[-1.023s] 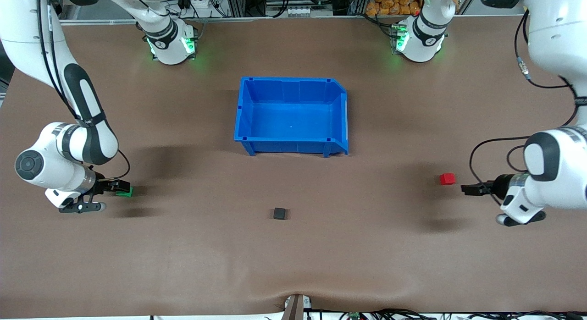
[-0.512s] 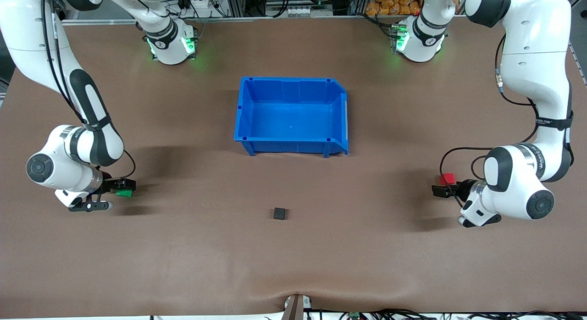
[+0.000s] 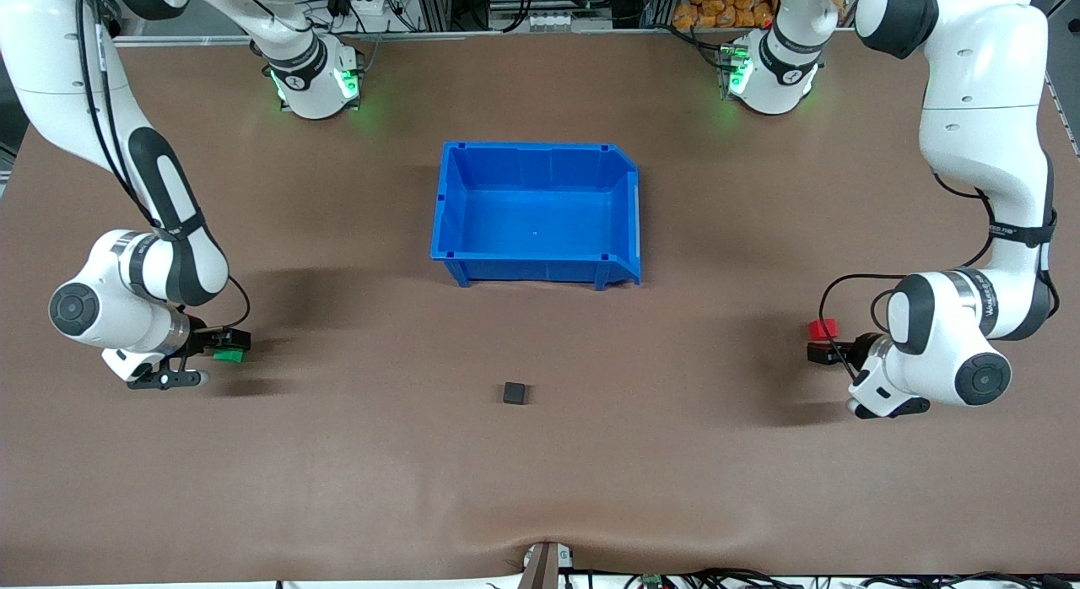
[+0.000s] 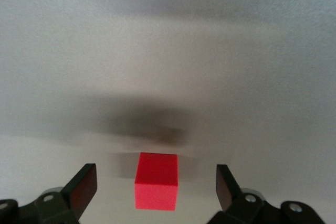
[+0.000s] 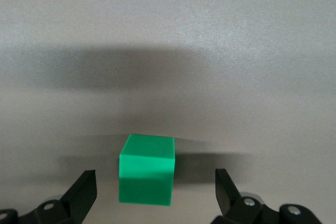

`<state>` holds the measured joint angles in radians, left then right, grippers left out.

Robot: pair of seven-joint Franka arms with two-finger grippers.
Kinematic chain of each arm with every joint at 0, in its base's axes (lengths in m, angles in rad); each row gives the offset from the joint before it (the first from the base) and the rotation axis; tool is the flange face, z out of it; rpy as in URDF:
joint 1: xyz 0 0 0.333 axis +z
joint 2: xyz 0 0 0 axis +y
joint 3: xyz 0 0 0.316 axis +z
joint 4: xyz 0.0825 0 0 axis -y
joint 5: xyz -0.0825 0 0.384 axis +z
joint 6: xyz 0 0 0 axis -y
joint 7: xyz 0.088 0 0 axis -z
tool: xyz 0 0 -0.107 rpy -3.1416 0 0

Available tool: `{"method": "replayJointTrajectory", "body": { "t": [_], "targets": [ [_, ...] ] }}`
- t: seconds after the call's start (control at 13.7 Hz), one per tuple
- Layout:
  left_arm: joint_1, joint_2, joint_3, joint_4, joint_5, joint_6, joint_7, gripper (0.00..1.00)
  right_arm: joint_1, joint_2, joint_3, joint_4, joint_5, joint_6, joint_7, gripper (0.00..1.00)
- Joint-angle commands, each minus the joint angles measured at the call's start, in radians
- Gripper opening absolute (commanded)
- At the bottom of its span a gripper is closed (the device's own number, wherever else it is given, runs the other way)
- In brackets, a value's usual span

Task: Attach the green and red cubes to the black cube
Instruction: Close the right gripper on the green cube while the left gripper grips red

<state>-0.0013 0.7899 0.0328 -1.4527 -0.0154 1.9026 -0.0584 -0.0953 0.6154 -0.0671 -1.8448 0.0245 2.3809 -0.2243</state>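
Observation:
The robot's right gripper should close on the green cube, since its fingers stand on either side of the cube in the right wrist view.
The black cube (image 3: 515, 392) lies alone on the brown table, nearer the front camera than the blue bin. The green cube (image 3: 228, 355) lies toward the right arm's end; my right gripper (image 3: 226, 344) is low at it. In the right wrist view the green cube (image 5: 146, 176) sits between the open fingers (image 5: 84, 188) of my right gripper (image 5: 156, 188), with gaps on both sides. The red cube (image 3: 823, 327) lies toward the left arm's end, with my left gripper (image 3: 820, 351) low at it. In the left wrist view the red cube (image 4: 156, 188) sits untouched between the open fingers (image 4: 83, 183) of my left gripper (image 4: 156, 183).
An open blue bin (image 3: 447, 209) with nothing in it stands mid-table, farther from the front camera than the black cube. The arm bases stand along the table's edge farthest from the front camera.
My left gripper has moved down to the red cube, which now lies between its fingers. My right arm has shifted slightly. None of the cubes has moved.

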Motion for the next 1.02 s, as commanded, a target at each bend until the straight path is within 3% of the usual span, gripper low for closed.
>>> {"method": "replayJointTrajectory", "body": {
  "t": [0.0,0.07,0.15,0.44,0.51,0.58,0.66,0.73,0.95],
  "targets": [
    [-0.003,0.017,0.001,0.012,0.011,0.004,0.017,1.0,0.002,-0.006,0.007,-0.008,0.017,0.014,0.006,1.0],
    [-0.003,0.017,0.001,0.009,0.014,0.003,0.025,1.0,0.003,-0.005,0.007,-0.01,0.017,0.027,0.006,1.0],
    [-0.003,0.019,0.001,0.008,0.012,0.0,0.043,0.89,0.005,-0.003,0.007,-0.01,0.017,0.037,0.006,1.0],
    [-0.005,0.022,-0.001,0.006,0.011,-0.008,0.055,0.67,0.009,0.0,0.006,-0.01,0.017,0.037,0.006,1.0],
    [-0.005,0.022,-0.001,0.005,0.008,-0.01,0.055,0.67,0.008,0.0,0.006,-0.01,0.017,0.037,0.005,0.92],
    [-0.005,0.028,-0.002,0.005,0.008,-0.01,0.055,0.67,0.006,0.0,0.006,-0.01,0.017,0.037,0.005,0.67],
    [-0.005,0.029,-0.002,0.005,0.006,-0.01,0.055,0.67,0.005,0.0,0.007,-0.011,0.017,0.035,0.005,0.26],
    [-0.003,0.029,-0.002,0.005,0.008,-0.011,0.057,0.67,0.003,-0.002,0.007,-0.011,0.017,0.035,0.006,0.0],
    [-0.005,0.029,-0.002,-0.003,0.008,-0.019,0.057,0.64,0.005,-0.002,0.007,-0.011,0.017,0.035,0.005,0.0]
  ]
}}
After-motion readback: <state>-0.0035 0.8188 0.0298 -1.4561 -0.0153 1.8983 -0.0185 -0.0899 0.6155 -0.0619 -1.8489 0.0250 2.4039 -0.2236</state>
